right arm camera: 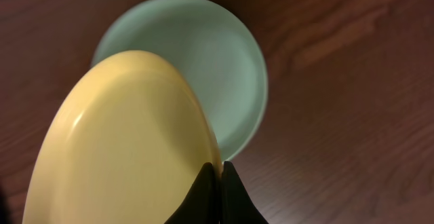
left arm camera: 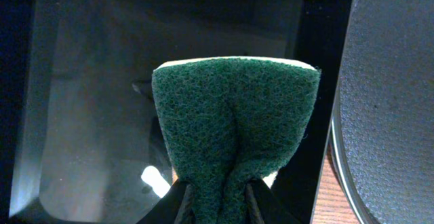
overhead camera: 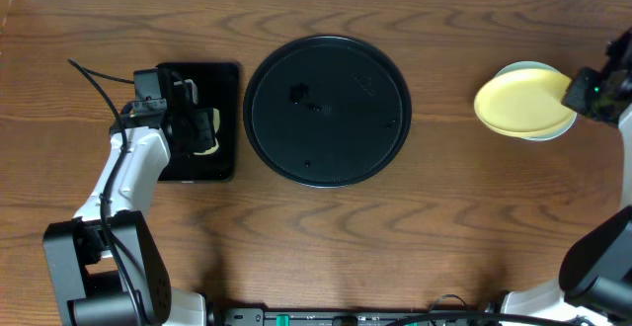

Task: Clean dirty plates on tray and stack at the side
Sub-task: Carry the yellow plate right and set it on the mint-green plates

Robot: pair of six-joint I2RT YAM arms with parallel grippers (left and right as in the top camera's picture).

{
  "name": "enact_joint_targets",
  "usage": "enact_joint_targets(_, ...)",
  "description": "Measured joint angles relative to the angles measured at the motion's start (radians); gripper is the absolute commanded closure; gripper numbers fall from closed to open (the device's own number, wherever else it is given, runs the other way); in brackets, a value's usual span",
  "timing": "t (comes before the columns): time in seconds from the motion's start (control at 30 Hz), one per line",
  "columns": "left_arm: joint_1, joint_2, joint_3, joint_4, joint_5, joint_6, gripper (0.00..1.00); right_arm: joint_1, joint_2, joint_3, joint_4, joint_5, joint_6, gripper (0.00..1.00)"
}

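The green sponge (left arm camera: 234,122) is above the rectangular tray's glossy bottom and would rest in the rectangular tray, so my left gripper needs to let go of the sponge.
The large round black tray (overhead camera: 327,110) sits mid-table with no plates on it; its rim shows in the left wrist view (left arm camera: 390,115). At the far right my right gripper (overhead camera: 583,91) is shut on the rim of the pale yellow plate (overhead camera: 521,102), holding it tilted just above a mint-blue plate (overhead camera: 541,130) on the table. The right wrist view shows the jaws (right arm camera: 220,170) pinching the yellow plate (right arm camera: 129,149) over the mint plate (right arm camera: 203,54). My left gripper (overhead camera: 197,128) is shut on a green scouring sponge (left arm camera: 234,122) over the rectangular tray. A third plate is not visible.
A black rectangular tray (overhead camera: 222,79) lies left of the round tray, under the left gripper; its glossy floor shows in the left wrist view (left arm camera: 88,102). Bare wooden tabletop (overhead camera: 444,217) surrounds everything.
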Motion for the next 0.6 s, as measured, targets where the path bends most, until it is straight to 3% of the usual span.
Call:
enact_joint_targets(0.17, 0.000, 0.000, 0.000, 0.000, 0.000, 0.000, 0.92, -0.027, 0.064, 0.000, 0.012, -0.004, 0.000, 0.98)
enact_joint_targets(0.2, 0.000, 0.000, 0.000, 0.000, 0.000, 0.000, 0.92, -0.033, 0.076, 0.000, 0.015, -0.005, 0.000, 0.88)
enact_joint_targets(0.23, 0.000, 0.000, 0.000, 0.000, 0.000, 0.000, 0.92, -0.037, 0.085, 0.000, 0.018, -0.006, 0.000, 0.67)
enact_joint_targets(0.3, 0.000, 0.000, 0.000, 0.000, 0.000, 0.000, 0.91, -0.047, 0.095, 0.000, 0.022, -0.009, 0.005, 0.52)
enact_joint_targets(0.37, 0.000, 0.000, 0.000, 0.000, 0.000, 0.000, 0.78, -0.049, 0.095, 0.000, 0.028, -0.011, 0.010, 0.42)
enact_joint_targets(0.6, 0.000, 0.000, 0.000, 0.000, 0.000, 0.002, 0.76, -0.049, 0.095, 0.000, 0.060, -0.054, 0.010, 0.45)
